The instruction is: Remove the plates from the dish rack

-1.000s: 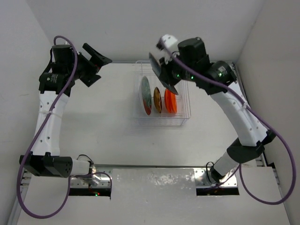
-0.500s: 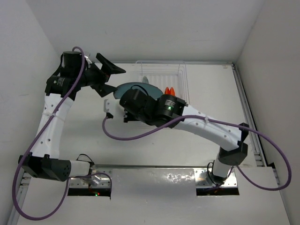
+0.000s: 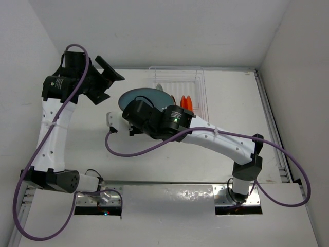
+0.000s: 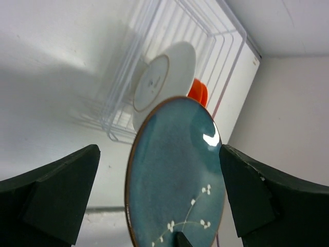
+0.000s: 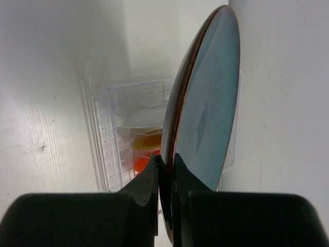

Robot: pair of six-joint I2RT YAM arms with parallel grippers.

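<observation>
I will next grip the teal plate by its free rim [image 3: 121,99] [image 4: 128,206] with my left gripper, so that my right gripper can let go of it and be free to unload more plates.
My right gripper [image 5: 165,165] is shut on the rim of the teal patterned plate [image 3: 140,96] and holds it on edge, left of the dish rack [image 3: 198,87] and above the table. My left gripper [image 3: 109,78] is open, and in the left wrist view the teal plate [image 4: 175,175] stands ahead, between the wide-open fingers [image 4: 61,180] without touching them. The orange plate [image 3: 188,102] stands in the rack beside a plate showing its pale underside [image 4: 164,77]. In the right wrist view a yellow plate [image 5: 149,141] and the orange plate [image 5: 143,163] show behind the teal plate [image 5: 208,103]. The red plate is not in view.
White walls close in on the left, the back and the right. The right arm's forearm [image 3: 216,139] stretches across the middle of the table in front of the rack. The wire rack [image 4: 218,49] sits near the back wall.
My right arm swung down from above the rack, holding the teal plate, and carried it left, away from the rack. My left gripper shifted slightly and stays open.
</observation>
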